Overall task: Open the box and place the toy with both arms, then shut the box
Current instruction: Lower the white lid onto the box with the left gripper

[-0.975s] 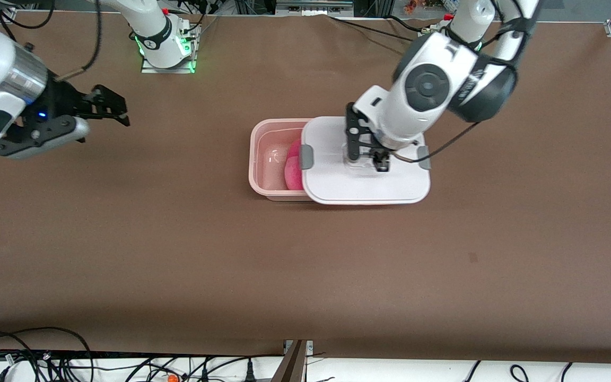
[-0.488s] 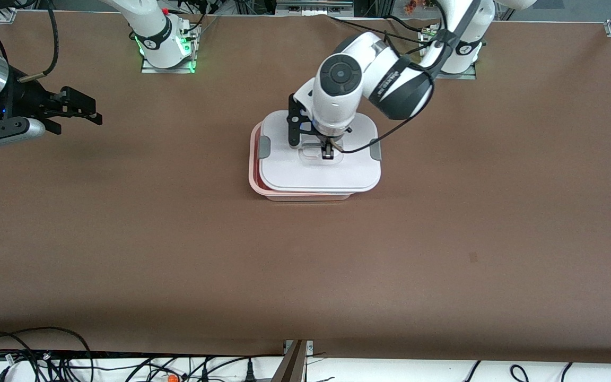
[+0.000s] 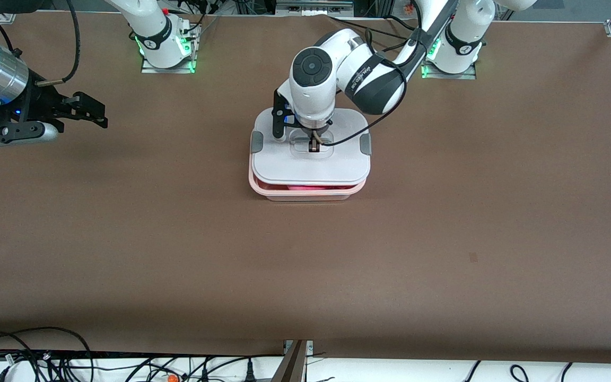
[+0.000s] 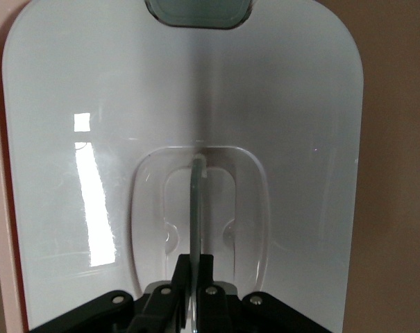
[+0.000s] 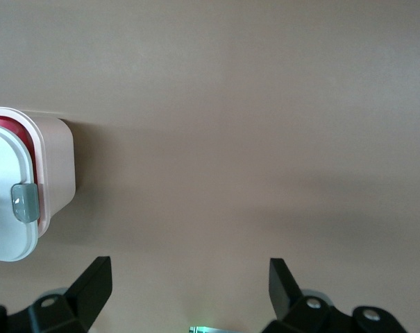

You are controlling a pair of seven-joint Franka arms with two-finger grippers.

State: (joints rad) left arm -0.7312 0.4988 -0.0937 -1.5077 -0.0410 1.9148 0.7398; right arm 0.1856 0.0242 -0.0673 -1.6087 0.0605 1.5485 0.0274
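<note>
My left gripper should keep hold of the lid and move it about 3 cm outward and about 1 cm down until it sits on the tub, before letting go, because the lid's front edge is still set back from the tub's pink front rim.
The box (image 3: 256,184), a pinkish tub, stands mid-table with its white lid (image 3: 337,162) lying over it, slightly off-square, so the tub's rim shows at the front and at the right arm's end. A sliver of the pink toy (image 3: 311,187) shows under the lid's front edge. My left gripper (image 3: 313,147) is shut on the lid's clear handle (image 4: 196,187) at its middle; the left wrist view shows the left gripper (image 4: 196,260) pinching the handle's upright bar. My right gripper (image 3: 90,111) waits open over bare table toward the right arm's end. In the right wrist view the right gripper (image 5: 189,267) holds nothing, with the box (image 5: 57,166) off to one side.
Grey clips (image 3: 256,142) sit at both short ends of the lid. Both arm bases (image 3: 165,45) stand along the back edge with green lights. Cables (image 3: 45,355) lie past the table's front edge. A small dark mark (image 3: 473,258) is on the brown tabletop.
My left gripper has carried the lid from the left arm's end sideways over the tub, covering the toy that lay in plain sight. My right gripper drew back slightly and stayed open.
</note>
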